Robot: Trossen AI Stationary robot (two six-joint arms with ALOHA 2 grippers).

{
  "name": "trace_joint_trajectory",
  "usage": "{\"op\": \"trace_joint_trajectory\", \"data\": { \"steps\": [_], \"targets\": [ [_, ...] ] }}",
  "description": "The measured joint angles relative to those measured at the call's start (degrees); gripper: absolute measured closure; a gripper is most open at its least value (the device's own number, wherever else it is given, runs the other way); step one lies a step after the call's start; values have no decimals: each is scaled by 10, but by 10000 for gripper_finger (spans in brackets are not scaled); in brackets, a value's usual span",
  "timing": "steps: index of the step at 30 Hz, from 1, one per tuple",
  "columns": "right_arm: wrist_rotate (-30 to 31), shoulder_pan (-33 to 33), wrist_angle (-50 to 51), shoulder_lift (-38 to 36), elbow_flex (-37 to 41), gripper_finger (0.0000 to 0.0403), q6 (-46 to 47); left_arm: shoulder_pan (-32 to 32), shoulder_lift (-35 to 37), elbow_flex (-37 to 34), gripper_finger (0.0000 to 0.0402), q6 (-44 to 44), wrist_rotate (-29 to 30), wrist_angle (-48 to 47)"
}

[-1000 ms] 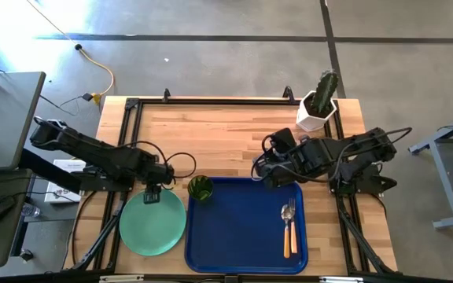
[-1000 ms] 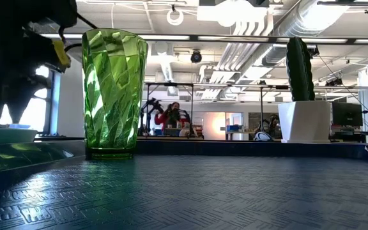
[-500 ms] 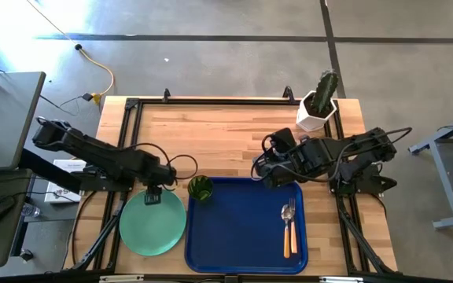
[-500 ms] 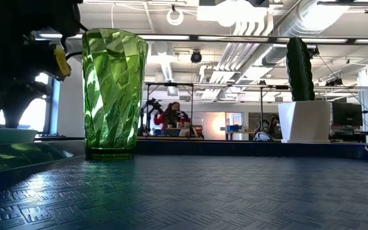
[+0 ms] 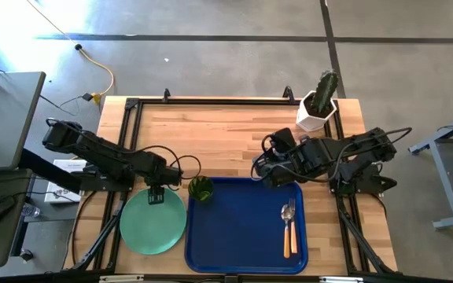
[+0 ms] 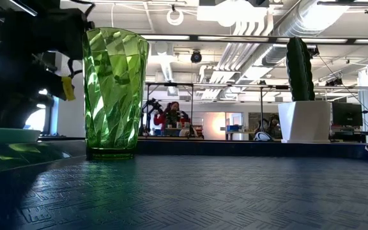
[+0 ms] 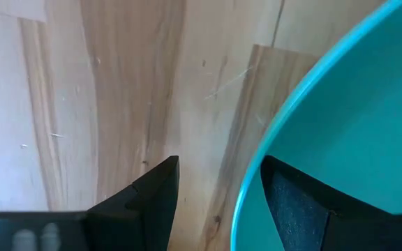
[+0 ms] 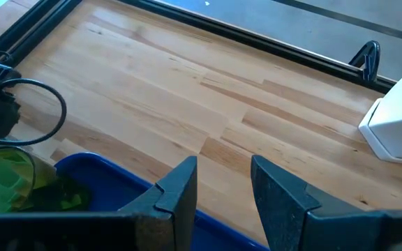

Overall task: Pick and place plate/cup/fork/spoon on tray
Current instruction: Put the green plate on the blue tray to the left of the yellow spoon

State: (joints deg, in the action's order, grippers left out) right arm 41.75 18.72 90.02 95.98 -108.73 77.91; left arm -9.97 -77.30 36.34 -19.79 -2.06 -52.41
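My left gripper should close on the plate now. Both fingers are as low as the plate's rim, and one is just inside the plate's far rim.
The mint-green plate lies flat on the wood at the near left, beside the dark-blue tray. My left gripper is open at the plate's far rim. In the left wrist view one finger stands outside the rim and the other over the plate's inside. The green cup stands upright in the tray's far left corner and looms large in the low view. The fork and spoon lie side by side on the tray's right part. My right gripper is open and empty above the tray's far edge. My left gripper stands astride the plate's far rim, coming from above and the far side. One finger is over the wood and the other over the plate's inside. I cannot tell whether either finger touches the plate, which lies flat on the table.
A white pot with a cactus stands at the table's far right corner, seen also in the low view. Bare wood stretches across the far half of the table. The cup stands close to the right of my left gripper.
My left gripper has shifted a little toward the table's right edge and the cup, staying at the plate's far rim. The plate, cup, fork and spoon have not moved.
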Motion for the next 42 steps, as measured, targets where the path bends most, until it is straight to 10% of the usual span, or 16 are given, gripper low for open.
{"op": "trace_joint_trajectory", "data": {
  "steps": [22, 42],
  "targets": [
    [0, 0, 0, 0, 0, 277, -9, 15, 1, 1, 382, 43, 5, -3],
    [0, 0, 0, 0, 0, 277, -9, 15, 0, 43, 389, 35, 14, -63]
  ]
}}
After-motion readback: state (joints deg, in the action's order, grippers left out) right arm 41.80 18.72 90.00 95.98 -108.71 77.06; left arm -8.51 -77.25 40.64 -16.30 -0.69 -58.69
